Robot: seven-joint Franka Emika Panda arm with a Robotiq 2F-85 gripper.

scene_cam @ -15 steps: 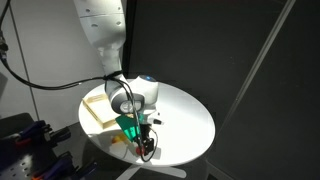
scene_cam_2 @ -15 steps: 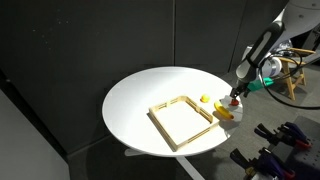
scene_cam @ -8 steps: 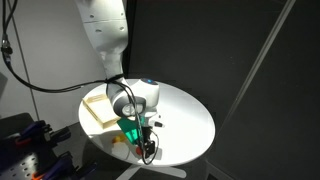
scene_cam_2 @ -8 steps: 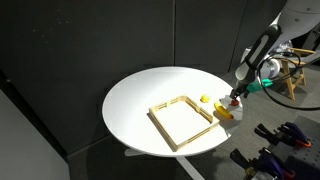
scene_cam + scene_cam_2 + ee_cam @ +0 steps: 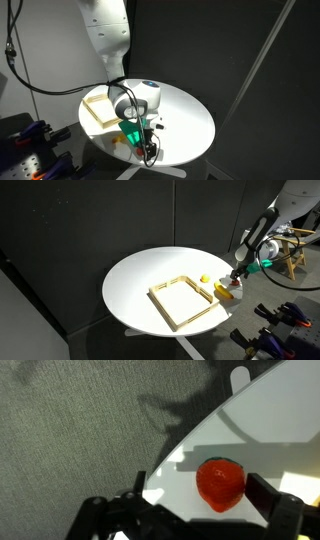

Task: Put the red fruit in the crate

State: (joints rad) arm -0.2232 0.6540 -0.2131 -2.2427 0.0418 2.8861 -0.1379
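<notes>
My gripper should close on the red fruit now, because in the wrist view my open fingers reach down level with the fruit's sides, one on either side of it.
The red fruit (image 5: 220, 483) is small, roundish and red-orange, and it lies on the white round table (image 5: 290, 420) close to its edge. My gripper (image 5: 200, 495) is open, with one dark finger on each side of the fruit. The right finger is close to it and the left finger stands apart. In both exterior views the gripper (image 5: 147, 148) (image 5: 234, 278) is low over the table edge, and the fruit (image 5: 235, 281) shows only as a red speck. The light-wood crate (image 5: 180, 300) (image 5: 98, 110) lies on the table beside it.
A yellow banana (image 5: 225, 292) and a small bright yellow fruit (image 5: 205, 279) lie between the crate and the gripper. The table edge drops to grey carpet (image 5: 80, 430) right by the fruit. Dark curtains stand behind the table.
Nothing has visibly changed apart from a slight shift of the arm and the gripper down toward the fruit.
</notes>
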